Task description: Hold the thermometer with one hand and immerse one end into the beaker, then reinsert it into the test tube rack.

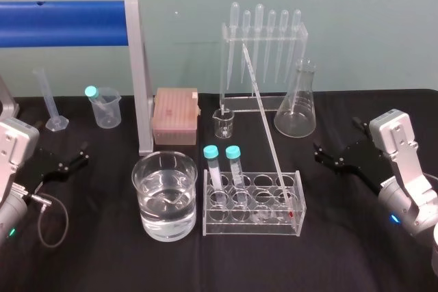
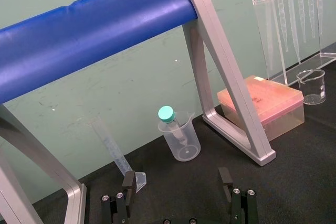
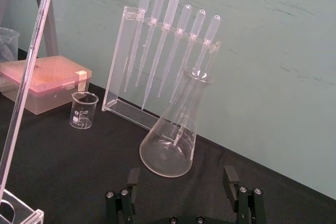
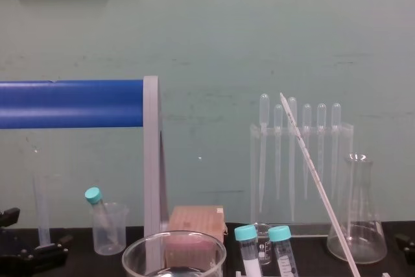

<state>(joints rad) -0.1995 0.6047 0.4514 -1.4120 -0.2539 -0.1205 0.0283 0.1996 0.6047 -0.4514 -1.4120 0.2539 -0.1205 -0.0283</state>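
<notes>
The thermometer's lower end is down in the clear rack (image 3: 23, 211), so my right gripper will reach the thermometer and grab its free upper part (image 3: 44, 3).
The thermometer (image 1: 268, 131) stands slanted in the clear test tube rack (image 1: 298, 204), its red tip down in a right-hand hole and its top leaning back toward the pipette stand. It also crosses the right wrist view as a thin scaled rod, the thermometer (image 3: 26, 80), and rises in the chest view (image 4: 318, 186). The beaker (image 1: 164, 195), wide and part full of water, sits just left of the rack. My right gripper (image 1: 321, 154) hovers open above the cloth right of the rack, with its fingers (image 3: 231, 176) spread on nothing. My left gripper (image 1: 81, 154) lies open at the far left.
Two teal-capped tubes (image 1: 222, 165) stand in the rack. Behind are a pipette stand (image 1: 263, 39), a conical flask (image 1: 298, 104), a tiny glass beaker (image 1: 224, 123), a pink tip box (image 1: 176, 114), a blue-barred metal frame (image 1: 140, 80), a plastic beaker (image 1: 105, 107) and a graduated cylinder (image 1: 49, 100).
</notes>
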